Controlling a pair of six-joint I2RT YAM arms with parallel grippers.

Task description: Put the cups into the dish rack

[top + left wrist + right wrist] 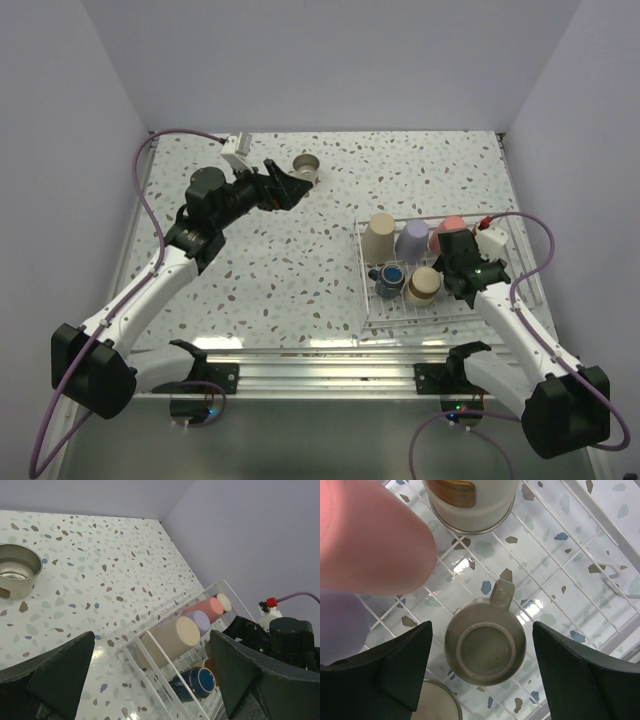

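My left gripper should pick up the steel cup by its open rim (306, 162) (16, 561) next. Then the steel cup's base end stays free to hand to my right gripper.
The wire dish rack (362, 292) stands at the right. In it lie a beige cup (380, 238), a lavender cup (413, 240) and a coral cup (452, 227), along with a blue mug (390, 278) and a cream cup (424, 286). My right gripper (482, 630) hangs open over the rack (560, 565). A small grey-green handled mug (485, 647) stands upside down between its fingers, untouched, with gaps on both sides. My left gripper (288, 183) is open and empty, high up and still well away from a steel cup (307, 168) on the far table.
White walls close in the table on three sides. A metal rail (330, 365) runs along the near edge between the arm bases. Purple cables loop beside both arms. In the left wrist view the steel cup (17, 570) is at the far left and the rack (131, 652) at lower right.
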